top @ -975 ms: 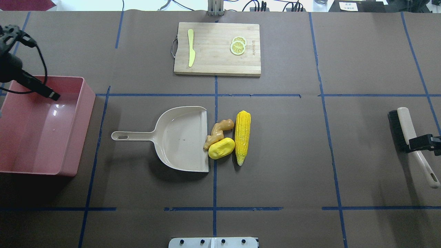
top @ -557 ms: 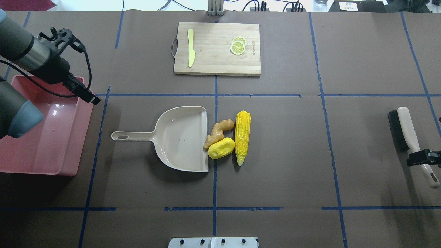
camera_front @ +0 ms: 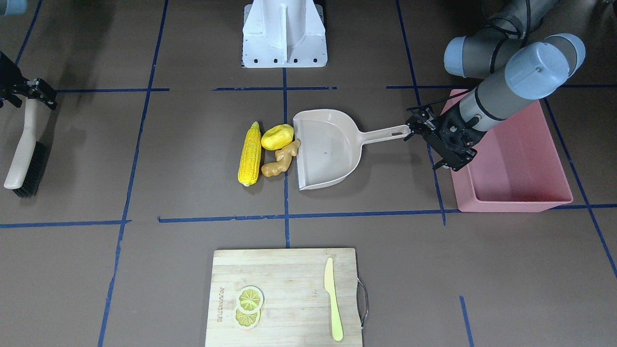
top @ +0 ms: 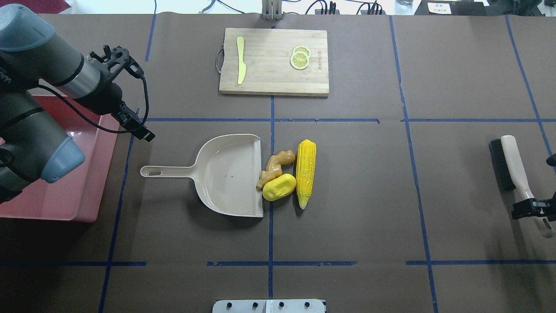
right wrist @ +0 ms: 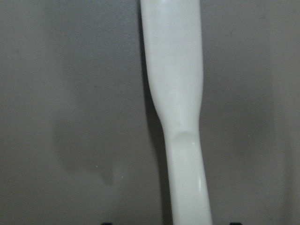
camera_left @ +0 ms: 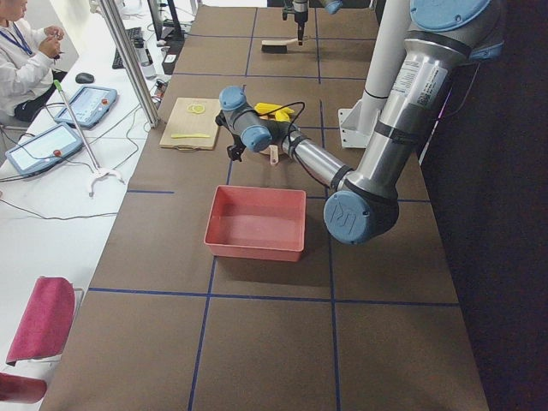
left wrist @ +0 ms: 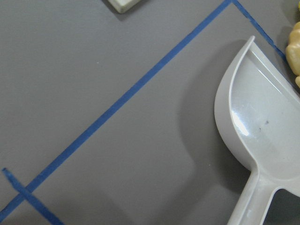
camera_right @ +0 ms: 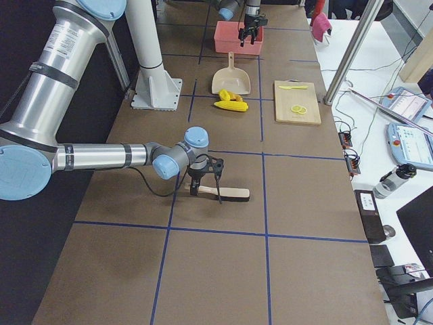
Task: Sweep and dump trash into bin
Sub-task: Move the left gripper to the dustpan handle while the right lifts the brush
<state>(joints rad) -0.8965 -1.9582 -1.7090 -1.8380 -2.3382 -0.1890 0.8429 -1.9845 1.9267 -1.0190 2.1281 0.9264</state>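
The black-bristled brush should sweep the trash into the dustpan (camera_front: 327,150), so my right gripper needs to pick the brush up by its white handle (camera_front: 29,118) next.
The corn cob (top: 306,171), the potato-like lump (top: 279,187) and the ginger root (top: 274,167) lie against the open mouth of the beige dustpan (top: 226,174). The pink bin (top: 87,182) stands at the table's left end. My left gripper (top: 145,132) hangs open and empty between the bin and the dustpan's handle, just beyond the handle's end. My right gripper (top: 532,209) is open, its fingers either side of the beige handle of a black-bristled brush (top: 512,167), which lies on the table. The right wrist view shows that handle (right wrist: 176,93) centred.
A wooden cutting board (top: 273,61) at the far middle carries a yellow-green knife (top: 240,60) and lemon slices (top: 300,58). Blue tape lines cross the brown table cover. The robot's base plate (top: 269,305) sits at the near edge.
My left arm has swung right, from over the bin to beside the dustpan's handle. My right gripper has slid along the brush handle toward its end. The trash and dustpan have not moved.
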